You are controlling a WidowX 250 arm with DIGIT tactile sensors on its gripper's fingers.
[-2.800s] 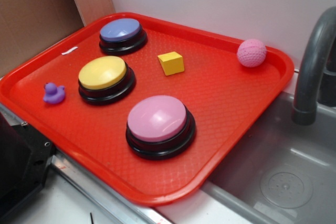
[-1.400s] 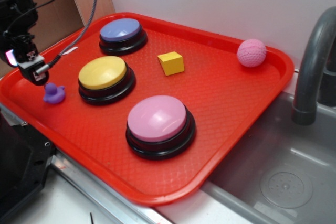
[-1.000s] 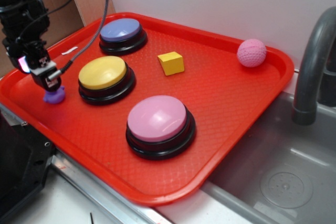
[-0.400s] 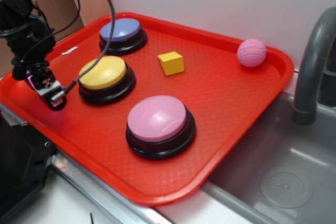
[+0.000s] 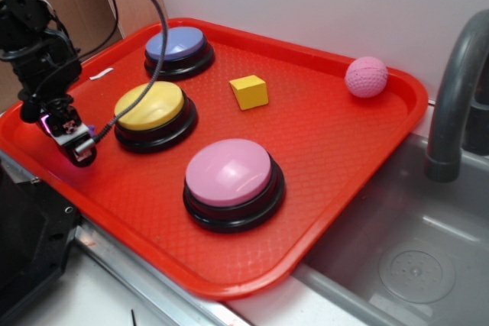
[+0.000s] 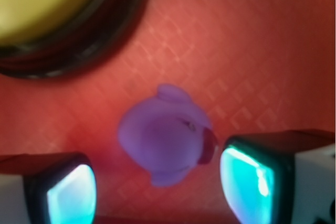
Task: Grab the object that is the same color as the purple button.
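The purple duck (image 6: 165, 135) sits low between both fingers in the wrist view, its red beak (image 6: 209, 146) towards the finger on the right. My gripper should close on it, as closing now would hold the duck.
The tiny purple duck (image 6: 165, 135) sits on the red tray (image 5: 328, 150) near its left edge, just left of the yellow button (image 5: 153, 112). In the exterior view my gripper (image 5: 79, 146) stands low over the duck and hides almost all of it. In the wrist view the gripper (image 6: 157, 187) is open, and the duck lies between its two fingers. The right pad (image 6: 247, 182) is close to the duck's red beak; the left pad (image 6: 71, 195) stands apart from it. The purple button (image 5: 179, 50) stands at the tray's far left corner.
A pink button (image 5: 231, 181) stands at the tray's front middle. A yellow cube (image 5: 249, 91) and a pink knitted ball (image 5: 366, 76) lie further back. A grey sink (image 5: 405, 250) and faucet (image 5: 454, 89) are to the right. The yellow button's rim (image 6: 79, 51) is close above the duck.
My gripper came in from the upper left and went down over the duck, which is now hidden in the exterior view. In the last 0.4 s it barely moved.
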